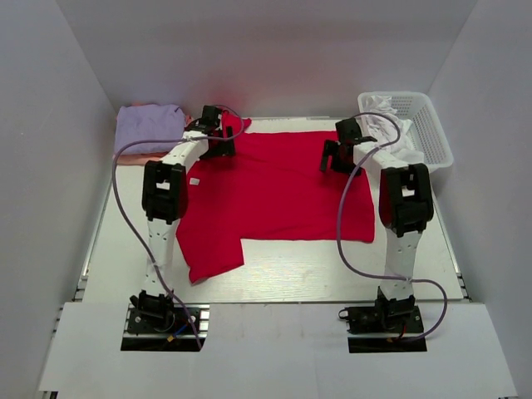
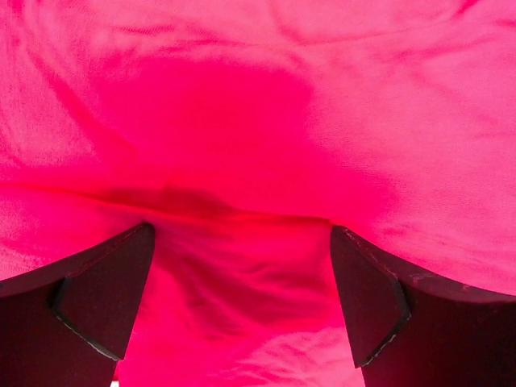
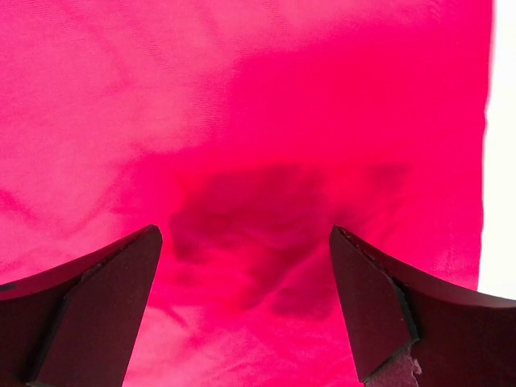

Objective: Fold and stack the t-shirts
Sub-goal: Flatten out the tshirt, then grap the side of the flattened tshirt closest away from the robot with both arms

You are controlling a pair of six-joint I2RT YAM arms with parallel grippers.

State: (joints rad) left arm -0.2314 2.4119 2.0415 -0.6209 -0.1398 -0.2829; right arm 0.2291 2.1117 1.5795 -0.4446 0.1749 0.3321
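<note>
The left gripper grabs the collar-side corner of its near sleeve's end (image 1: 192, 279) next, to fold the red t-shirt (image 1: 274, 195) over its body.
A large red t-shirt (image 1: 274, 195) lies spread on the white table, one sleeve reaching toward the near left. My left gripper (image 1: 218, 143) hovers over its far left edge, jaws wide apart; red cloth (image 2: 242, 161) with a crease fills the left wrist view between the fingers (image 2: 97, 298). My right gripper (image 1: 335, 155) hangs open above the shirt's far right part; the right wrist view shows flat red fabric (image 3: 242, 161) and the shirt's right edge against the table (image 3: 501, 145). A folded lavender t-shirt (image 1: 148, 126) rests at the far left on a salmon-pink one (image 1: 133, 158).
A white lattice basket (image 1: 432, 137) holding white cloth (image 1: 386, 116) stands at the far right, close behind the right arm. White walls enclose the table on three sides. Purple cables loop along both arms.
</note>
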